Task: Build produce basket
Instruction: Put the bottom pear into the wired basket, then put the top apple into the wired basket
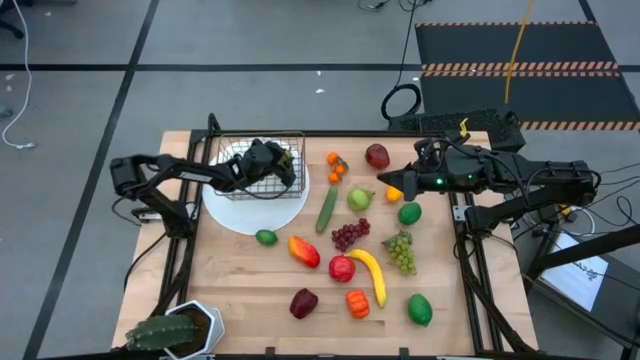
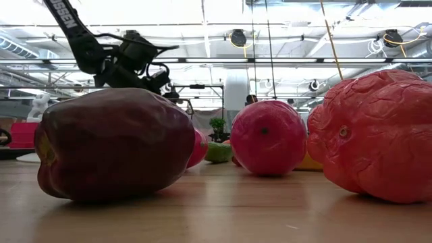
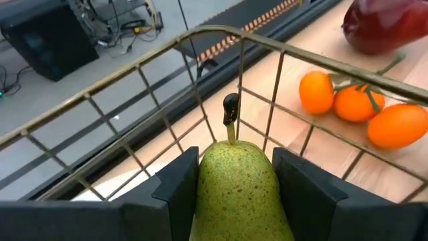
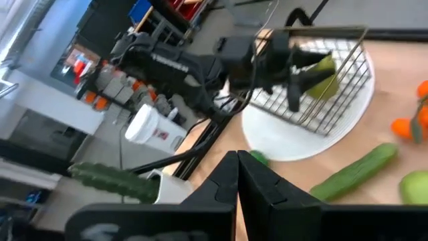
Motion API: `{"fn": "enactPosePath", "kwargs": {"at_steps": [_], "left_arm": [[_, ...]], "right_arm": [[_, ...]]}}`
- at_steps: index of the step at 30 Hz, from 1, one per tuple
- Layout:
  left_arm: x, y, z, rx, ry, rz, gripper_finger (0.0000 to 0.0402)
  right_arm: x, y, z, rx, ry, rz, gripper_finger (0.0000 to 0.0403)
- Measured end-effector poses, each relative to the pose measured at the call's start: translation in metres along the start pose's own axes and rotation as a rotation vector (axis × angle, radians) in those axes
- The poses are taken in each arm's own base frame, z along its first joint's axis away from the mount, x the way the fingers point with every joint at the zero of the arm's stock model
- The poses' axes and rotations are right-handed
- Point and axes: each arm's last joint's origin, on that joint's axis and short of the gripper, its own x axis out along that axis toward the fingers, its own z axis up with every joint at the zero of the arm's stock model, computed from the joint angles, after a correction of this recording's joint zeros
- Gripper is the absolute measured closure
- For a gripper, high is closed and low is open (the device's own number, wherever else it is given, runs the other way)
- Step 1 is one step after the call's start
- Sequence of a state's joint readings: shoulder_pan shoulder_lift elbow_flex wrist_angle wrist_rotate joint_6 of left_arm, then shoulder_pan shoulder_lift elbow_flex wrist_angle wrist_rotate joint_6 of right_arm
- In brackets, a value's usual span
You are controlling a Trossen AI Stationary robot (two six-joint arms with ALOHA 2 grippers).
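Observation:
I should open my left gripper now, because the green pear [image 3: 237,194] is below the wire rim [image 3: 281,49] in the left wrist view and would rest in the basket.
The dark wire basket [image 1: 268,165] stands on a round white plate [image 1: 250,210] at the table's far left. My left gripper [image 1: 275,162] is inside it, shut on a green pear [image 3: 237,187]. The same pear [image 4: 322,72] also shows in the right wrist view. My right gripper [image 4: 237,179] is shut and holds nothing; it hovers [image 1: 384,178] near the far right, above a small orange fruit [image 1: 395,193] and beside a green apple [image 1: 358,198]. The rest of the produce lies loose on the table, among it a cucumber [image 1: 326,208], purple grapes [image 1: 349,234] and a banana [image 1: 372,273]. My left gripper pinches the pear's upper body [image 3: 200,194], just below its narrow neck, between the two fingers [image 3: 177,187]. The fingers slant down from the table's left and lie along the pear, whose stem [image 3: 231,117] points away from them. The pear sits within the basket's walls; its underside is hidden.
Small oranges [image 3: 354,104] and a red apple [image 1: 377,155] lie just right of the basket. A lime [image 1: 265,237], a mango [image 1: 304,251], a red apple [image 1: 341,268], a dark red pepper [image 2: 115,142] and an orange pepper [image 1: 358,303] fill the middle. A spiky potted plant [image 1: 170,332] stands at the near left corner.

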State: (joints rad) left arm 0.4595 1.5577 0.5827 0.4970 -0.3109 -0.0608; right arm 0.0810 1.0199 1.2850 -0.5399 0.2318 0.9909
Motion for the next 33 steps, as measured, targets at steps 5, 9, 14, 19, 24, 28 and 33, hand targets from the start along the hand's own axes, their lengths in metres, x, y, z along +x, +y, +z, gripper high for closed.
{"fn": "enactPosePath", "kwargs": {"at_steps": [5,9,14,19,24,28,33], "left_arm": [[0.005,-0.001,-0.003,-0.001,-0.002,0.0,0.0218],[0.005,-0.001,-0.003,-0.018,-0.005,0.0,0.0196],[0.005,-0.001,0.0,-0.035,-0.037,-0.002,0.0138],[-0.008,0.001,0.018,-0.072,-0.109,-0.008,0.0093],[-0.037,0.008,0.06,-0.062,-0.194,-0.008,0.0097],[-0.066,0.015,0.095,-0.073,-0.245,-0.011,0.0119],[-0.102,0.025,0.126,-0.136,-0.258,-0.02,0.0149]], "right_arm": [[0.0,0.001,-0.001,0.019,0.015,0.014,0.0403],[0.0,0.002,0.0,0.018,0.005,0.026,0.0403],[0.0,0.002,0.001,-0.002,-0.013,0.013,0.0403],[0.0,0.001,0.001,-0.008,-0.014,0.011,0.0403],[0.0,0.001,0.001,-0.027,-0.019,0.006,0.0403],[0.0,0.0,0.003,-0.04,-0.062,-0.028,0.0403],[0.0,-0.002,0.004,-0.075,-0.119,-0.07,0.0403]]}}
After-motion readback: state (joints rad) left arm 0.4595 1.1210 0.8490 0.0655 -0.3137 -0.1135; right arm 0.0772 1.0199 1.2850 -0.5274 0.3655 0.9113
